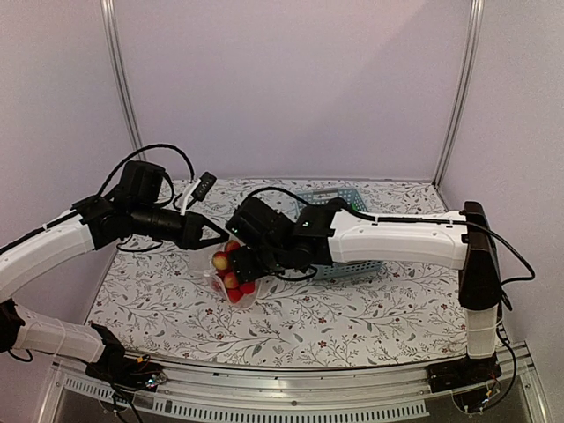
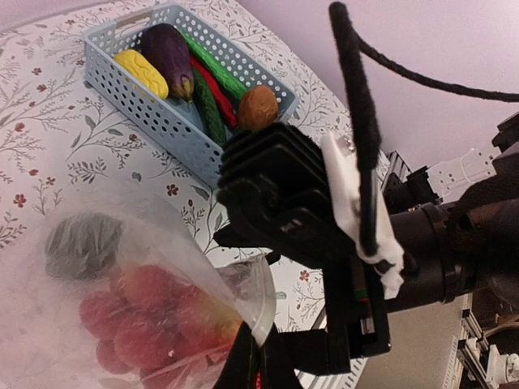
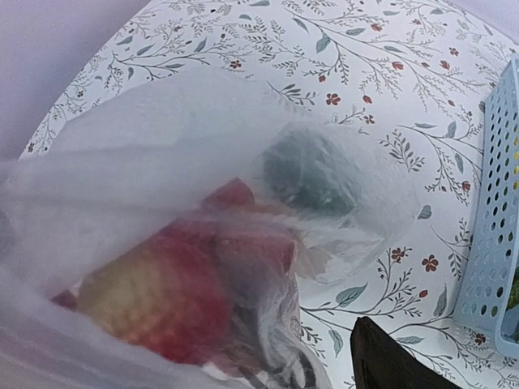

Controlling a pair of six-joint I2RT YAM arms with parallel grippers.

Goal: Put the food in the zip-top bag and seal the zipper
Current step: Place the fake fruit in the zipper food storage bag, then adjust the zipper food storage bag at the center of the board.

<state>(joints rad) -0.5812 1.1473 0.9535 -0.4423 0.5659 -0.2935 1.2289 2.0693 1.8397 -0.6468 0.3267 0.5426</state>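
My right gripper will next pinch the bag by its opening edge (image 3: 291,361), across from my left gripper, to lift the bag open and settle the food.
The zip-top bag (image 1: 233,286) hangs open between the two arms, its lower end on the table. Red round pieces (image 2: 142,320) and a red-and-yellow piece (image 3: 154,300) show through the film, with a dark round piece (image 3: 312,174) beside them. My left gripper (image 2: 259,365) is shut on the bag's mouth edge and holds it up. My right gripper (image 1: 240,262) sits at the bag's mouth, jaws apart. One dark finger (image 3: 389,356) shows outside the film; the other is hidden behind it. More food lies in the basket: a yellow piece (image 2: 142,73), eggplant (image 2: 169,49), cucumbers (image 2: 211,109), chili (image 2: 212,85), potato (image 2: 258,107).
The light-blue slotted basket (image 1: 330,194) stands at the back of the flowered table (image 1: 352,317), partly hidden by my right forearm; its wall (image 3: 486,267) is close to the right of the bag. Purple walls enclose the table on three sides.
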